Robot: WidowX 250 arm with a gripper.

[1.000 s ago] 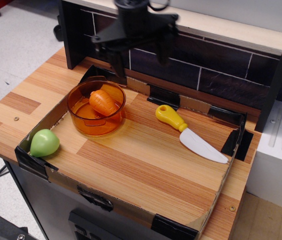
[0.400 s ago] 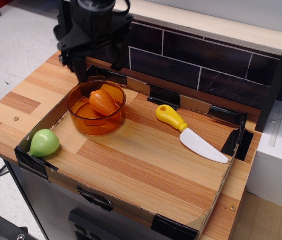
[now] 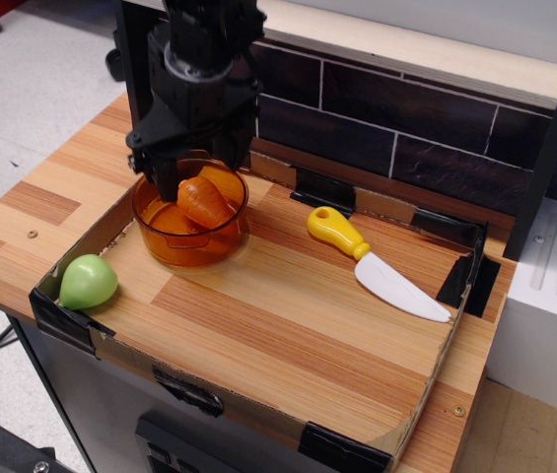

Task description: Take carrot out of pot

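Note:
The small carrot needs to come out of the amber pot (image 3: pixel 174 241), so next my gripper should pick it up by its orange body (image 3: pixel 204 203).
The orange carrot (image 3: pixel 202 201) lies tilted inside the translucent amber pot (image 3: pixel 174 241) at the back left of the tray. My black gripper (image 3: pixel 194 177) hangs straight down over the back of the pot, just above the carrot's upper end. Its fingers (image 3: pixel 151 180) are spread apart, one on each side of the carrot's top, and hold nothing. The gripper body hides the pot's far rim.
A green pear-shaped toy (image 3: pixel 88 281) lies in the tray's front left corner. A yellow-handled toy knife (image 3: pixel 372 262) lies to the right of the pot. The low cardboard tray wall (image 3: pixel 199 379) rings the wooden surface, and a dark tiled backsplash (image 3: pixel 396 128) stands behind.
My gripper has moved left from behind the tray and come down until it sits over the pot, right above the carrot. The carrot, pot, knife and green toy have not moved.

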